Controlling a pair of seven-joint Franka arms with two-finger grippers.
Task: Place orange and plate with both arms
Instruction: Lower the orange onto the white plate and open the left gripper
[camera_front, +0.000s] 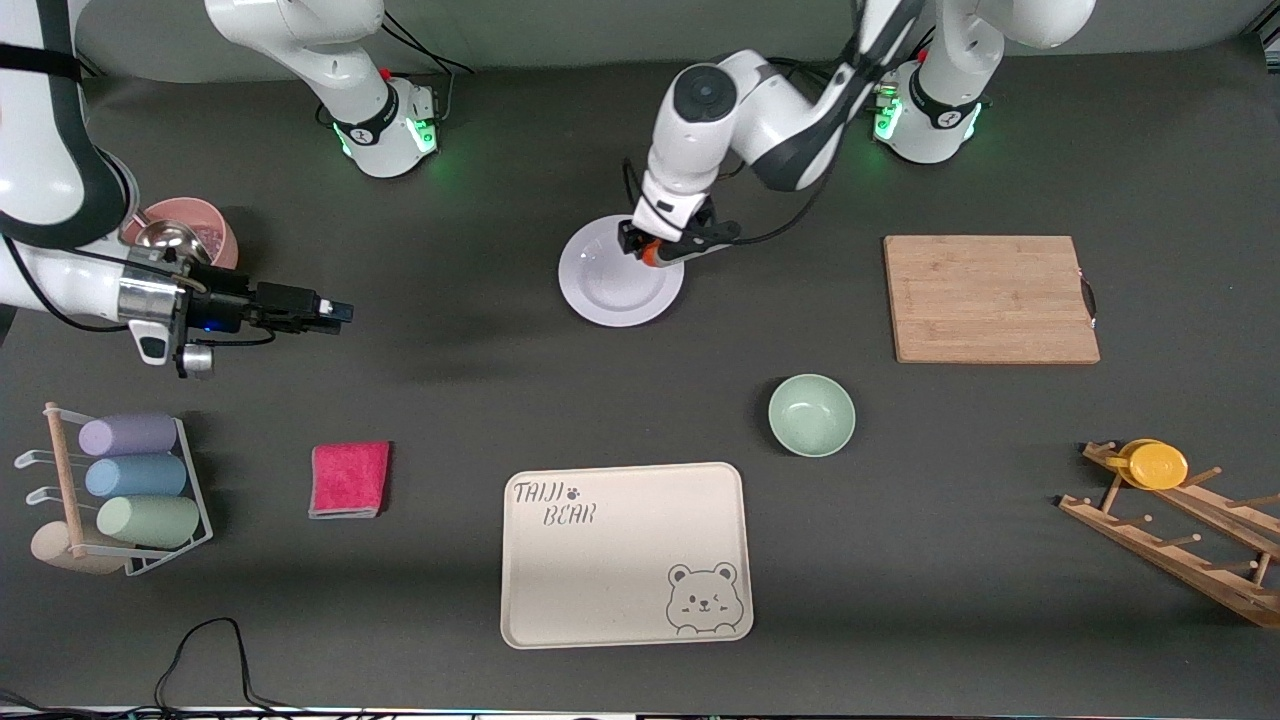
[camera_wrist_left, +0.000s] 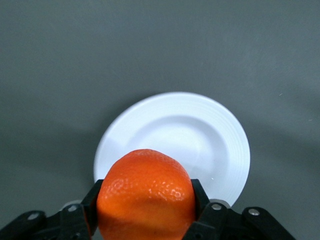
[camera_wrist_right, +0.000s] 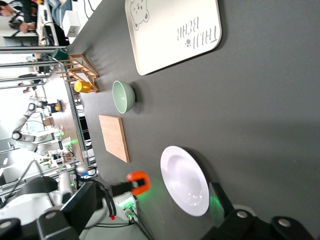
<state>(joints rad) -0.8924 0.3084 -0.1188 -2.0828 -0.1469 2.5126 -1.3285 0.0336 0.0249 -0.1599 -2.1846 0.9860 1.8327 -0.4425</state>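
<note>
The orange (camera_wrist_left: 146, 192) hangs above the white plate's rim, short of the plate's centre well, so it should move about 10 cm down and about 6 cm toward the centre well in my left gripper before the release.
My left gripper (camera_front: 652, 250) is shut on the orange (camera_front: 650, 255) and hangs over the rim of the white plate (camera_front: 615, 290) on the side nearest the robot bases. In the left wrist view the orange (camera_wrist_left: 146, 192) fills the space between the black fingers (camera_wrist_left: 201, 195), with the plate (camera_wrist_left: 200, 137) lying below it on the dark table. My right gripper (camera_front: 335, 312) hovers over bare table toward the right arm's end, open, with nothing between its fingers. The right wrist view shows the plate (camera_wrist_right: 184, 180) and the held orange (camera_wrist_right: 139, 183) from a distance.
A pale green bowl (camera_front: 811, 415) and a cream bear tray (camera_front: 625, 553) lie nearer the camera than the plate. A wooden board (camera_front: 990, 298) and a wooden rack with a yellow mug (camera_front: 1157, 465) are at the left arm's end. A pink cloth (camera_front: 349, 479), a cup rack (camera_front: 130, 490) and a pink bowl (camera_front: 200, 230) are at the right arm's end.
</note>
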